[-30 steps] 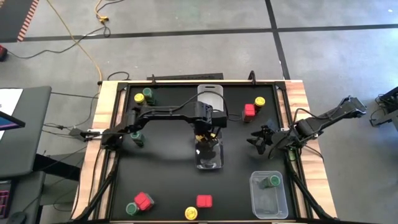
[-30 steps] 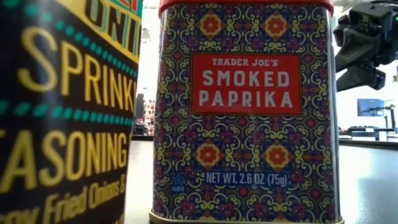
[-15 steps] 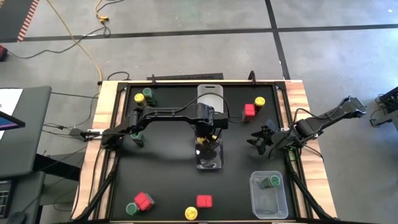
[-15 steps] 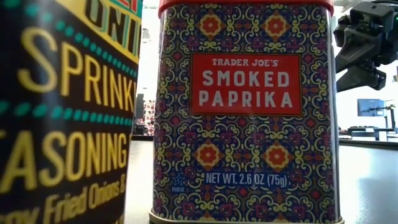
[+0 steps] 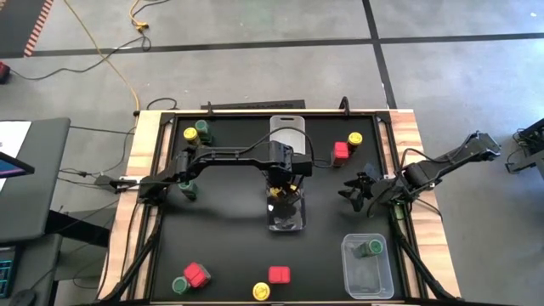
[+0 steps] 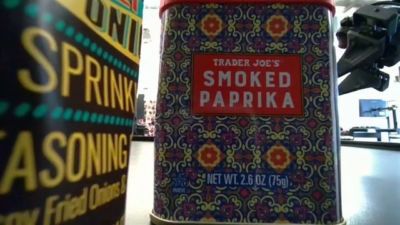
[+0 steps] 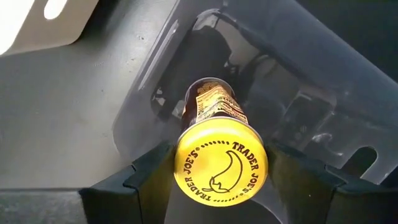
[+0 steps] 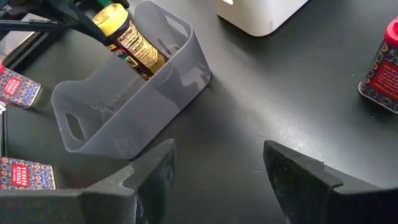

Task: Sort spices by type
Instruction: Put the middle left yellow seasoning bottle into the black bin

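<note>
My left gripper has the jar's lower end (image 7: 210,90) inside the clear bin, so it should open now. The jar would stay in the bin.
A yellow-lidded spice jar (image 7: 211,112) leans tilted inside a clear bin (image 5: 286,219) at the table's middle. My left gripper (image 5: 285,183) stands over it, shut on its lid. Out at the table's right side my right gripper (image 5: 361,189) waits open over bare mat, its fingers (image 8: 155,168) wide apart. Loose spices stand about: a red tin (image 5: 342,151) and yellow jar (image 5: 355,138) far right, a yellow (image 5: 190,133) and a green jar (image 5: 202,127) far left, and a red tin (image 5: 196,274) with a green jar (image 5: 180,286) near left. My left gripper pinches the jar's yellow lid (image 7: 186,171) by its rim, one finger on each side. The fingers come from above, pointing down. The jar hangs tilted below them, its lower end (image 8: 152,59) down inside the clear bin and its lid above the rim.
A second clear bin (image 5: 367,270) at the near right holds a green jar (image 5: 374,248). A white container (image 5: 287,129) stands at the far middle. A red tin (image 5: 279,274) and yellow jar (image 5: 262,291) stand at the near edge, close before the low camera. A green jar (image 5: 187,189) stands under the left arm.
</note>
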